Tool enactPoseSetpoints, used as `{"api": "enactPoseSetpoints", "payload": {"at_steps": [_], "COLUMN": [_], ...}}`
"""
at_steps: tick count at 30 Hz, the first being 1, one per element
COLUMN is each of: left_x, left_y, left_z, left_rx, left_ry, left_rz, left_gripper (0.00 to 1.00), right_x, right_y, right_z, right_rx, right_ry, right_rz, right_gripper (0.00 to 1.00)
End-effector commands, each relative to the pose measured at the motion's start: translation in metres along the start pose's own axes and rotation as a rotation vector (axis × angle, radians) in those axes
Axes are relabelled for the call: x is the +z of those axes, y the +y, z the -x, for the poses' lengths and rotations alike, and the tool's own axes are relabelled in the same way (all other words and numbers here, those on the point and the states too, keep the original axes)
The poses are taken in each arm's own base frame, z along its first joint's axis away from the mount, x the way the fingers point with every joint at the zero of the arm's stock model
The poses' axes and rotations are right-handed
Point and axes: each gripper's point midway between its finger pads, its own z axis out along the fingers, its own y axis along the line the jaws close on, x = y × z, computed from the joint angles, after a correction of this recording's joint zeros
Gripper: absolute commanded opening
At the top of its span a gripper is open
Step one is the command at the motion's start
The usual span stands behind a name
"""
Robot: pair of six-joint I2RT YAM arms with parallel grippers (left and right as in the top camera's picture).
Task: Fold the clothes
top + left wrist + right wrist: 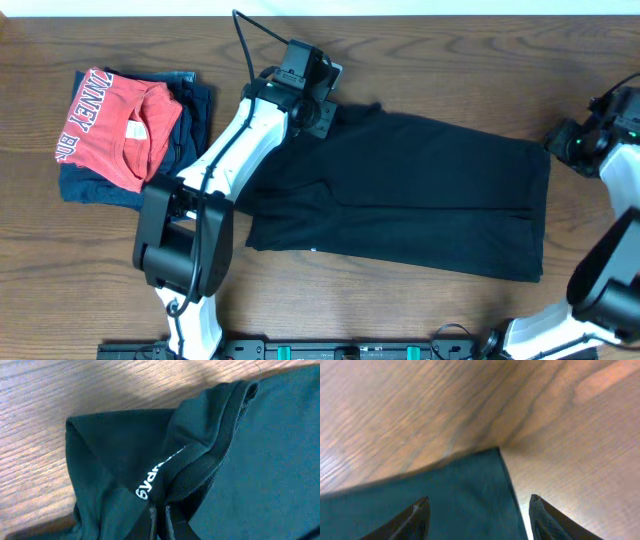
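The black shirt's free far corner (540, 148) (490, 471) is the part my right gripper should grab next, to match my left gripper's corner and fold the shirt's far edge over.
The black shirt (420, 195) lies spread across the middle of the table. My left gripper (322, 116) is at its far left corner. In the left wrist view that gripper (160, 509) is shut on a bunched fold of the shirt (200, 455) that carries white lettering. My right gripper (556, 140) hovers at the shirt's far right corner. In the right wrist view it (479, 504) is open. One finger is over the shirt's corner (465, 490), the other over bare wood, with nothing gripped.
A folded red shirt with white lettering (115, 125) lies on a navy garment (190, 120) at the far left of the wooden table (450, 60). The left arm's white links (225, 160) cross the shirt's left edge.
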Motion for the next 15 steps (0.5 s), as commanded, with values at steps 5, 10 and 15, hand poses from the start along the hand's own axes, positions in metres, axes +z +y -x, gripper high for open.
{"api": "enactPoseSetpoints", "payload": {"at_steps": [5, 10, 15], "left_x": [-0.039, -0.05, -0.051], "left_y": [-0.003, -0.005, -0.005], "left_z": [0.019, 0.024, 0.02], "left_rx": [0.017, 0.021, 0.019], "left_ry": [-0.082, -0.105, -0.092], "left_rz": [0.009, 0.01, 0.009], "left_gripper": [0.06, 0.06, 0.06], "right_x": [0.043, 0.066, 0.073], "right_y": [-0.005, -0.006, 0.002], "right_z": [0.002, -0.008, -0.014], "right_rx": [-0.016, -0.021, -0.051], "right_ry": [-0.012, 0.018, 0.037], "right_rz": [-0.015, 0.0, 0.054], "right_gripper": [0.58, 0.55, 0.46]}}
